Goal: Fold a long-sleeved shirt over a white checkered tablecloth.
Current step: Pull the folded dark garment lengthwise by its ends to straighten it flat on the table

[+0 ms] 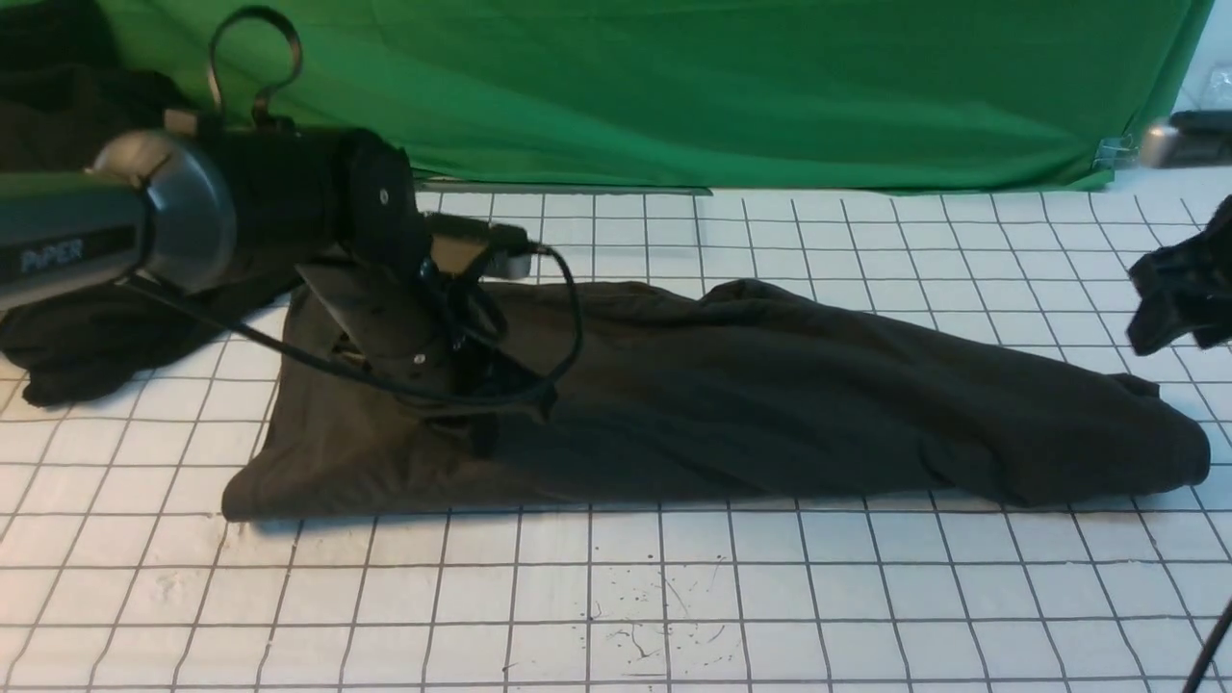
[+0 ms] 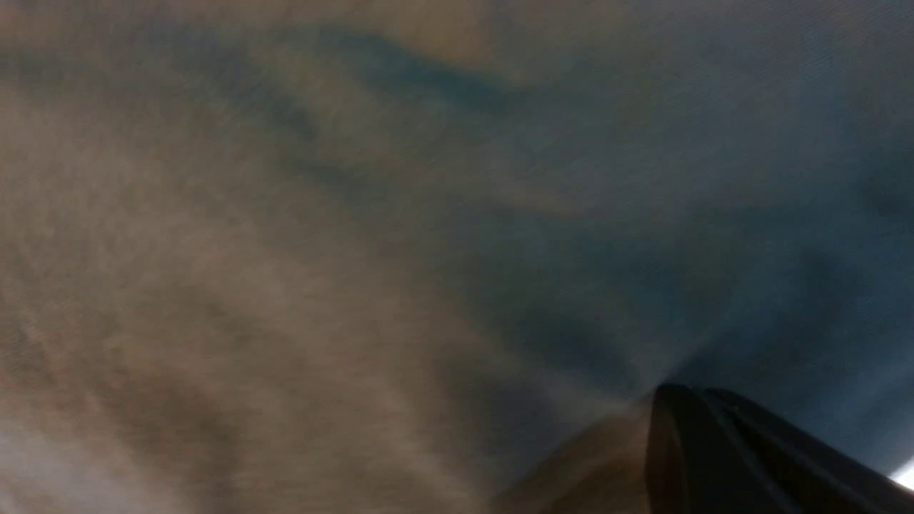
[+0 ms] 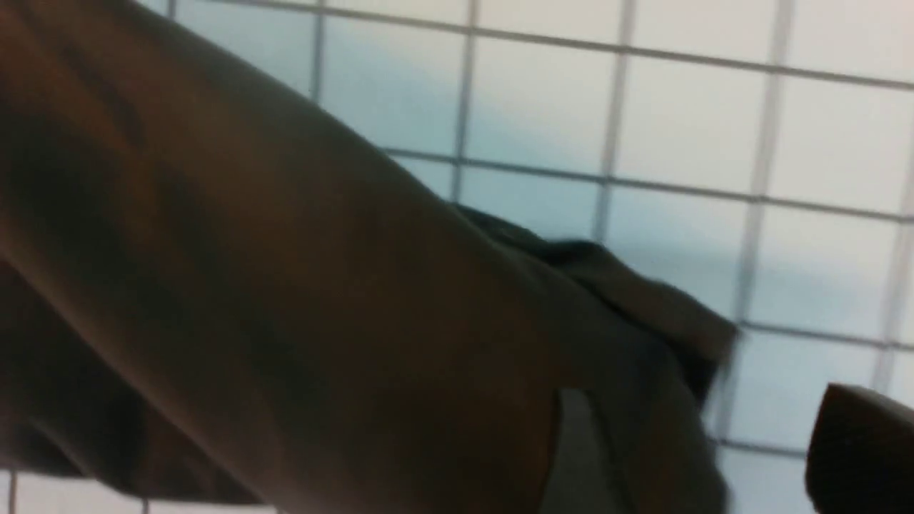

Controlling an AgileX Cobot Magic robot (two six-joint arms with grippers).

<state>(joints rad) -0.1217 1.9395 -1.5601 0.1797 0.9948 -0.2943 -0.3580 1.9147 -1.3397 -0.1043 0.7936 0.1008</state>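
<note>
The rest of the shirt lies flat along the tablecloth, so the robot's right gripper will next pinch the shirt by the raised edge of its end [image 1: 1180,429].
The long-sleeved shirt [image 1: 770,404], dark olive-black, lies folded into a long band across the white checkered tablecloth [image 1: 616,597]; no collar, label or print shows. My left gripper [image 1: 481,423] points down into the shirt's left part, its tips sunk in the fabric. In the left wrist view blurred shirt cloth [image 2: 285,285] fills the picture and only one dark finger [image 2: 714,457] shows. My right gripper [image 1: 1169,298] hovers at the right edge, just beyond the shirt's right end. Its jaws stand apart [image 3: 714,464], with the shirt's edge [image 3: 628,307] and bare grid squares between them.
A blacker garment heap [image 1: 106,337] lies at the far left behind the left arm. A green fabric backdrop [image 1: 674,87] hangs along the back edge. A black cable [image 1: 568,318] loops from the left wrist over the shirt. Specks mark the tablecloth near the front [image 1: 654,626].
</note>
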